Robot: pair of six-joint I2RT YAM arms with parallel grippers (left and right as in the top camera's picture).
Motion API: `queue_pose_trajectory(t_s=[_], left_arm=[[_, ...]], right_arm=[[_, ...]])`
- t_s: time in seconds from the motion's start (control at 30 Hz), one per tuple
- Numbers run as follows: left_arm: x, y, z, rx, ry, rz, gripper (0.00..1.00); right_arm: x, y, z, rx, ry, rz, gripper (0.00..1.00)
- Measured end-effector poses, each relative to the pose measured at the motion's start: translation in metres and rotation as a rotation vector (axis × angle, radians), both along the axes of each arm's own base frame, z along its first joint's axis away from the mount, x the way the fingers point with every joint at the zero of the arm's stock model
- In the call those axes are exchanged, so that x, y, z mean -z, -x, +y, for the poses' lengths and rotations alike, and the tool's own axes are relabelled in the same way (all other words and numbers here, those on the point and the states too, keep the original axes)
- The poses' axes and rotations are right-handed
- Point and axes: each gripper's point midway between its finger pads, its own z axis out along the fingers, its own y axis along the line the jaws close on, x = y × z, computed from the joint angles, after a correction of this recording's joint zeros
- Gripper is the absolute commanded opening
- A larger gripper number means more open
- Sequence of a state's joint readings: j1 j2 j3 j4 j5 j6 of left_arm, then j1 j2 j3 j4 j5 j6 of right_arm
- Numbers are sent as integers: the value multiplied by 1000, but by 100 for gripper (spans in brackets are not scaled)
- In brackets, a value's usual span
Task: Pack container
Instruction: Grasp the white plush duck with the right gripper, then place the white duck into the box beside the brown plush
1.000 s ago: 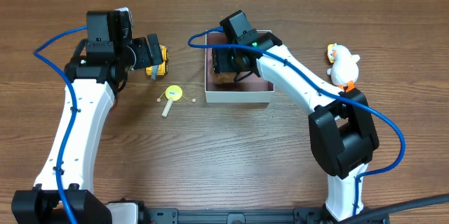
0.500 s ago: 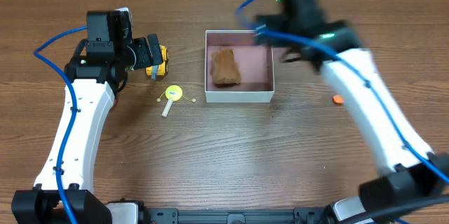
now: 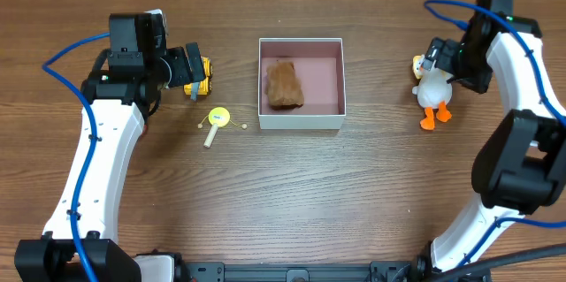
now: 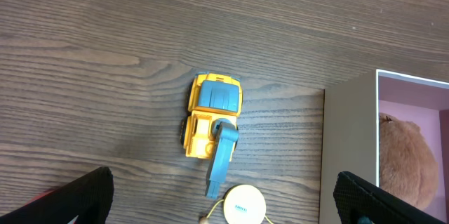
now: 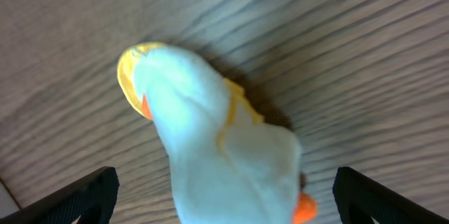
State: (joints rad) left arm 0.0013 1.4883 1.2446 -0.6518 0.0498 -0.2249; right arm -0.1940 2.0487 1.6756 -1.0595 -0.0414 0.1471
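Note:
The duck's body is still below the fingers of my right gripper in the right wrist view, so my right gripper should go lower before it closes on the duck.
The container (image 3: 301, 120) is a square white-walled box with a pinkish floor at the table's middle; a brown plush toy (image 3: 284, 84) lies inside it on the left. The box edge and the plush also show in the left wrist view (image 4: 351, 154). My right gripper (image 3: 444, 59) is open, its fingers either side of a white duck plush (image 3: 433, 90) with orange feet, which fills the right wrist view (image 5: 224, 147). My left gripper (image 3: 188, 68) is open above a yellow toy truck with a blue arm (image 4: 212, 120).
A yellow disc toy with a string and stick (image 3: 217, 121) lies left of the box, also in the left wrist view (image 4: 240, 204). Blue cables hang off both arms.
My right arm let go of the brown plush in the box, swung out to the right and now sits open over the duck. The left arm has not moved.

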Motion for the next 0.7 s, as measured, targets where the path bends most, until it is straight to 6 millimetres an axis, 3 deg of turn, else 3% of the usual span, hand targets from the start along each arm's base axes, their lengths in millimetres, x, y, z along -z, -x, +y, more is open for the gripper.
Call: queue_pose_trajectory(t_s=[0.17,0.33,0.37,0.4,0.5,0.7], left_arm=[[0,0,0,0,0,0,100],[0,0,0,0,0,0,100],[0,0,0,0,0,0,100],[0,0,0,0,0,0,100],[0,0,0,0,0,0,100],[0,0,0,0,0,0,100]], right_arm=[[25,9,11,-34,-20,62,61],[31,12,12,-39,-22,76,60],[31,11,11,-39,-21,74,55],[32,10,11,-39,-19,68,46],[38,9,11,-35,-19,57,4],[35,16,17,-35,-51,79,4]])
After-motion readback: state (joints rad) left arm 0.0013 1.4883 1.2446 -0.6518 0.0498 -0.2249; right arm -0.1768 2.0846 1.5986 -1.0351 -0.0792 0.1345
